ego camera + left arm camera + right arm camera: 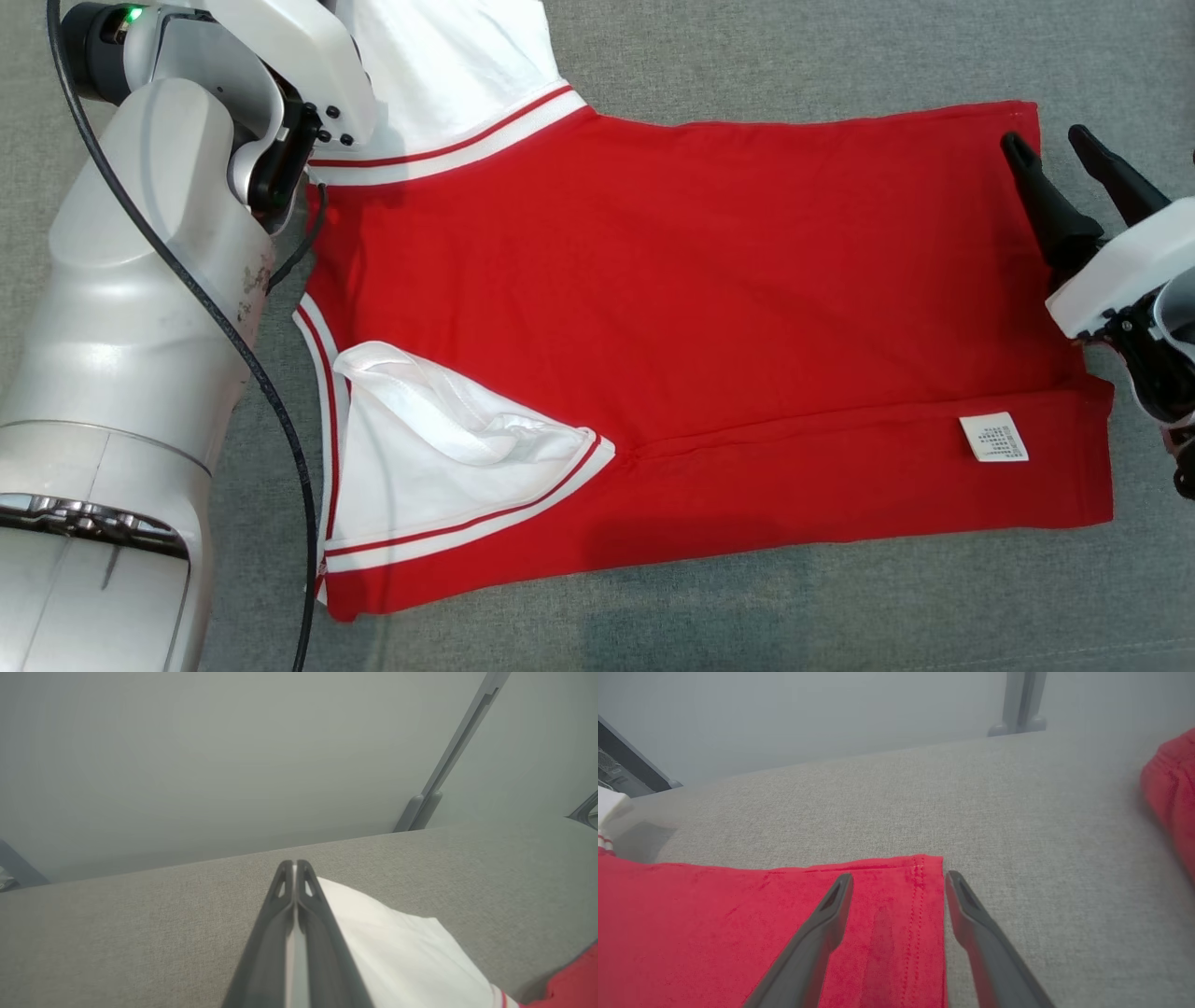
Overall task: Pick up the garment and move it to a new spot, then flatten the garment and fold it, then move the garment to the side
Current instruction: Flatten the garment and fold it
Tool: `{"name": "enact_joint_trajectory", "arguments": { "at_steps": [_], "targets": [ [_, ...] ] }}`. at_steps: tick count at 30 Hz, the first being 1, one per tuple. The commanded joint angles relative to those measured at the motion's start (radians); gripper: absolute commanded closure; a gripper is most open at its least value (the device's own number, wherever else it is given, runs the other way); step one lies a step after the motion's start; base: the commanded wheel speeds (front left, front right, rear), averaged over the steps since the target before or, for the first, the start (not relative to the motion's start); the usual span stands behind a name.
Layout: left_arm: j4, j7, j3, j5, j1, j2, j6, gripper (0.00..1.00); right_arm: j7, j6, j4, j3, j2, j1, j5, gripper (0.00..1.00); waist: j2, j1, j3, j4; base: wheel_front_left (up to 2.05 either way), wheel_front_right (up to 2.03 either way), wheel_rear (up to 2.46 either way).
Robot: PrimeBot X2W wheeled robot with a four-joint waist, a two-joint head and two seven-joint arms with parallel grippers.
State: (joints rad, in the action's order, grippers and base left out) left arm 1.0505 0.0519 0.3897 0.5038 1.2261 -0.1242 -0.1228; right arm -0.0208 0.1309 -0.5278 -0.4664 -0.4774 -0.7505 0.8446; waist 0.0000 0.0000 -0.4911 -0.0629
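Observation:
The robot's right gripper needs to fold the garment's body over toward the care label (993, 437) next, grabbing the garment by its plain red hem corner (1023, 117) to do so.
The garment (691, 289), red with white sleeves and red-striped shoulder seams, lies spread flat on the grey cloth surface (794, 56). One white sleeve (439, 448) is folded in over the red at the lower left. The other sleeve (402, 952) sticks out at the top left. My left gripper (294, 864) is shut at that sleeve's tip, with a pale strip of its cloth between the fingers. My right gripper (899, 877) stands open at the hem's far corner (924, 863), one finger over the red cloth and the other over bare grey surface.
A white care label (993, 437) lies on the lower folded band. My left arm (140, 308) and its black cable cover the left edge. The surface's far edge (327, 847) ends before a pale wall with grey posts (448, 760). More red cloth (1171, 793) lies right of my right gripper.

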Motion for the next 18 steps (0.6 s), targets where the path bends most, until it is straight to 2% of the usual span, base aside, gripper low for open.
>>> {"name": "enact_joint_trajectory", "arguments": {
  "at_steps": [1, 12, 13, 14, 15, 17, 18],
  "targets": [
    [-0.046, -0.002, -0.009, 0.016, -0.005, -0.049, -0.003, 1.00, 0.036, 0.000, -0.045, -0.043, -0.019, -0.043, 0.035, 0.00, 0.0000, 0.0000, 0.001, 0.008, 0.00, 0.00, 0.00],
    [-0.129, -0.036, 0.006, 0.024, -0.039, -0.062, 0.008, 1.00, 0.076, 0.000, -0.237, -0.186, -0.005, -0.198, 0.090, 0.00, 0.0000, 0.0000, -0.005, 0.024, 0.00, 0.00, 0.00],
    [-0.136, -0.039, 0.006, 0.025, -0.042, -0.064, 0.010, 1.00, 0.078, 0.000, -0.248, -0.196, -0.004, -0.205, 0.097, 0.07, 0.0000, 0.0000, -0.005, 0.024, 0.00, 0.00, 0.00],
    [-0.136, -0.039, 0.006, 0.025, -0.042, -0.064, 0.010, 1.00, 0.078, 0.000, -0.248, -0.196, -0.004, -0.205, 0.097, 0.07, 0.0000, 0.0000, -0.005, 0.024, 0.00, 0.00, 0.00],
    [-0.144, -0.042, 0.007, 0.025, -0.045, -0.066, 0.013, 1.00, 0.078, 0.000, -0.256, -0.205, -0.003, -0.211, 0.104, 0.13, 0.0000, 0.0000, -0.005, 0.024, 0.00, 0.00, 0.00],
    [-0.158, -0.048, 0.008, 0.027, -0.050, -0.070, 0.017, 1.00, 0.082, 0.000, -0.275, -0.220, -0.001, -0.221, 0.121, 0.57, 0.0000, 0.0000, -0.006, 0.024, 0.00, 0.00, 0.00],
    [-0.165, -0.051, 0.008, 0.028, -0.053, -0.072, 0.020, 1.00, 0.083, 0.000, -0.280, -0.229, -0.001, -0.226, 0.128, 0.64, 0.0000, 0.0000, -0.006, 0.023, 0.00, 0.00, 0.00]
  ]
}}
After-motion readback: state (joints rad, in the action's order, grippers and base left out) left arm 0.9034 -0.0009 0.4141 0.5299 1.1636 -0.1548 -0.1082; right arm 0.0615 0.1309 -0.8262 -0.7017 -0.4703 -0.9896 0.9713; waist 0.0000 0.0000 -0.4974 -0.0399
